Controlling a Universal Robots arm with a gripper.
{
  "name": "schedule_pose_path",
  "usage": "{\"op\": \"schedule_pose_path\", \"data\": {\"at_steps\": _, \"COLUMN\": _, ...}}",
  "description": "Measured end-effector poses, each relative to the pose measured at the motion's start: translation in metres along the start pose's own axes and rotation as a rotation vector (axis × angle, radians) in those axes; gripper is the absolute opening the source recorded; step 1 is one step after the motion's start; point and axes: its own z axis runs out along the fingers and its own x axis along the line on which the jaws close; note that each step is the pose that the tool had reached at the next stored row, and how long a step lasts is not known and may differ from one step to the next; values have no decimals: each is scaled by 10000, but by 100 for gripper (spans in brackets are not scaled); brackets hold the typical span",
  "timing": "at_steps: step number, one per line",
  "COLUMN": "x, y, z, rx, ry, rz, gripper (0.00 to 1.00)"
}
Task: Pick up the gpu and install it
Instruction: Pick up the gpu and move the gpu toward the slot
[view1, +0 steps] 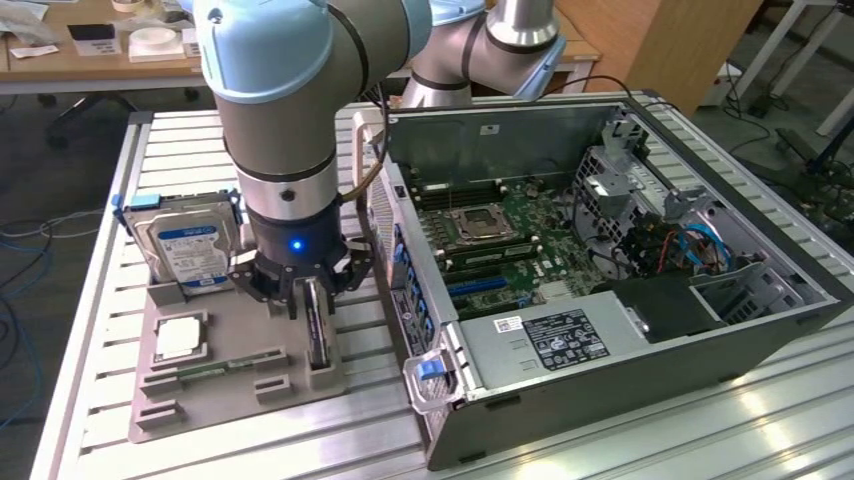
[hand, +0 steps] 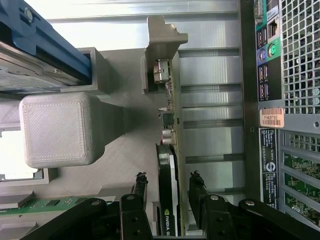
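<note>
My gripper grabs the GPU by its flat-sided black shroud (hand: 168, 197) next, since the GPU's metal bracket (hand: 163, 39) sticks out in a bent tab.
The gpu (view1: 318, 338) stands on edge in a slot of the grey holder tray (view1: 227, 405), left of the open computer case in the exterior view. In the wrist view the gpu (hand: 168, 155) is a thin dark card with a pale bracket end. My gripper (view1: 308, 300) hangs straight over it, lowered onto its upper part. Seen from the wrist, the gripper (hand: 169, 181) is open and straddles the card. One black finger (hand: 141, 186) stands on each side, and a small gap shows between each finger and the board.
The open computer case (view1: 747, 320) lies on the exterior view's right, with its motherboard (view1: 487, 235) exposed. On the tray sit a hard drive (view1: 187, 250), a processor (view1: 180, 338) and a memory stick (view1: 220, 368). The case's rear panel (hand: 270, 100) stands close beside the gpu.
</note>
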Motion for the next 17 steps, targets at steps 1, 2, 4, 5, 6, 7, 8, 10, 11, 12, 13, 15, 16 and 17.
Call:
{"op": "schedule_pose_path", "data": {"at_steps": 1, "x": 0, "y": 0, "z": 0, "rx": -1, "ry": 0, "rz": 0, "gripper": 47}}
{"op": "schedule_pose_path", "data": {"at_steps": 2, "x": 0, "y": 0, "z": 0, "rx": 0, "ry": 0, "rz": 0, "gripper": 46}}
{"op": "schedule_pose_path", "data": {"at_steps": 4, "x": 0, "y": 0, "z": 0, "rx": 0, "ry": 0, "rz": 0, "gripper": 46}}
{"op": "schedule_pose_path", "data": {"at_steps": 5, "x": 0, "y": 0, "z": 0, "rx": 0, "ry": 0, "rz": 0, "gripper": 46}}
{"op": "schedule_pose_path", "data": {"at_steps": 6, "x": 0, "y": 0, "z": 0, "rx": 1, "ry": -1, "rz": 0, "gripper": 39}}
{"op": "schedule_pose_path", "data": {"at_steps": 7, "x": 0, "y": 0, "z": 0, "rx": 0, "ry": -1, "rz": 0, "gripper": 39}}
{"op": "schedule_pose_path", "data": {"at_steps": 8, "x": 0, "y": 0, "z": 0, "rx": 0, "ry": 0, "rz": 0, "gripper": 39}}
{"op": "schedule_pose_path", "data": {"at_steps": 10, "x": 0, "y": 0, "z": 10, "rx": -3, "ry": -2, "rz": 0, "gripper": 39}}
{"op": "schedule_pose_path", "data": {"at_steps": 11, "x": 0, "y": 0, "z": 10, "rx": -1, "ry": -1, "rz": 0, "gripper": 39}}
{"op": "schedule_pose_path", "data": {"at_steps": 12, "x": 0, "y": 0, "z": 9, "rx": -1, "ry": -1, "rz": 0, "gripper": 39}}
{"op": "schedule_pose_path", "data": {"at_steps": 13, "x": 0, "y": 0, "z": 9, "rx": 0, "ry": -1, "rz": 0, "gripper": 39}}
{"op": "schedule_pose_path", "data": {"at_steps": 15, "x": -4, "y": 1, "z": 11, "rx": -2, "ry": -2, "rz": 1, "gripper": 39}}
{"op": "schedule_pose_path", "data": {"at_steps": 16, "x": -4, "y": 1, "z": 10, "rx": 0, "ry": -1, "rz": 2, "gripper": 39}}
{"op": "schedule_pose_path", "data": {"at_steps": 17, "x": -4, "y": 1, "z": 10, "rx": -1, "ry": -1, "rz": 2, "gripper": 39}}
